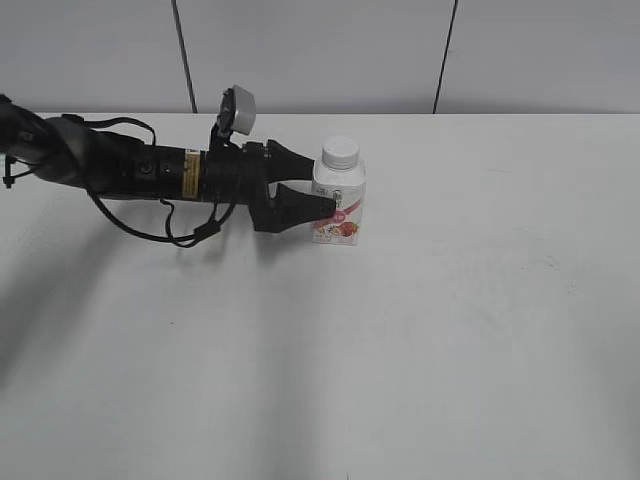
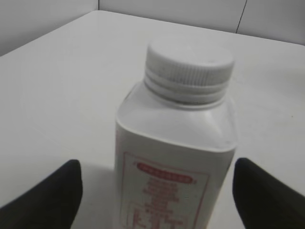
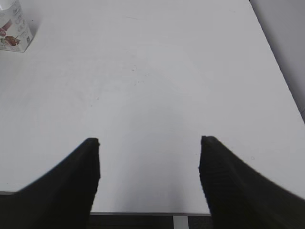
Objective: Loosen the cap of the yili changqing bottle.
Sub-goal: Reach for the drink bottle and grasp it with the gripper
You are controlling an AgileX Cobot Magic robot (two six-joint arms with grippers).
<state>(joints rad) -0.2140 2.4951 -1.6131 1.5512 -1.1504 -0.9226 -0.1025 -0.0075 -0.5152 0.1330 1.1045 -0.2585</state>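
The left gripper grabs the yili changqing bottle by its lower body (image 1: pixel 338 220) (image 2: pixel 169 191) next, so the cap stays free to be loosened.
The yili changqing bottle (image 1: pixel 341 208) stands upright on the white table, white with a red-pink strawberry label. Its white cap (image 1: pixel 340 152) sits on the neck. My left gripper (image 1: pixel 322 185) reaches in from the left and is open, with one black finger on each side of the bottle's body. In the left wrist view the bottle (image 2: pixel 176 157) and the ribbed cap (image 2: pixel 189 62) fill the middle, and the fingers of the left gripper (image 2: pixel 155 191) flank it with a gap on the left side. My right gripper (image 3: pixel 150 152) is open and empty. The bottle (image 3: pixel 12 28) shows at the far top left of the right wrist view.
The white table (image 1: pixel 450 320) stretches to a grey panelled wall at the back. The right wrist view shows the table's near edge (image 3: pixel 143 213) just under the fingers and its right edge (image 3: pixel 281 76). The left arm's cables (image 1: pixel 190 230) hang in loops from the arm, above the table.
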